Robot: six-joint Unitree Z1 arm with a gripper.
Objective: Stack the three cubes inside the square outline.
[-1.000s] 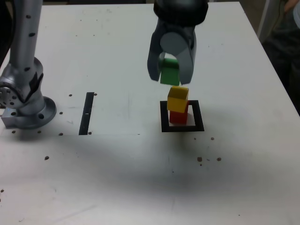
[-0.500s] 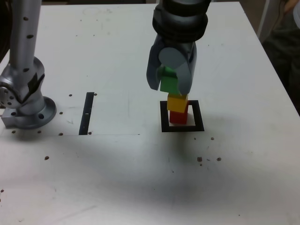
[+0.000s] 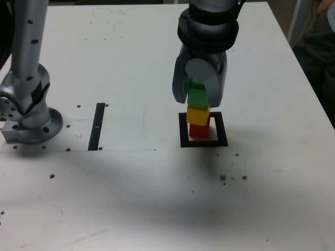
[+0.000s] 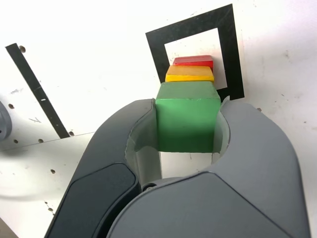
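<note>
My gripper releases the green cube next, since the green cube's lower edge [image 3: 197, 106] meets the yellow cube's top [image 3: 198, 109] in the exterior view.
Inside the black square outline [image 3: 203, 142] [image 4: 231, 44] a red cube [image 3: 199, 130] [image 4: 193, 60] stands with a yellow cube [image 3: 198, 114] [image 4: 189, 74] on top of it. My gripper [image 3: 198, 99] [image 4: 188, 124] is shut on the green cube [image 3: 198, 97] [image 4: 187, 121], which sits directly over the yellow one and appears to rest on it or hover just above. The wrist view shows a grey finger pressed against each side of the green cube.
The arm's grey base [image 3: 26, 112] stands at the exterior view's left. A thin black strip [image 3: 97, 126] [image 4: 34, 89] lies between the base and the outline. Small dark specks dot the white table [image 3: 131, 198]. A person's clothing [image 3: 319, 47] shows at the right edge.
My gripper has come down and shifted slightly to the exterior view's right with the green cube, closing the gap above the yellow cube. The two-cube stack looks unchanged now.
</note>
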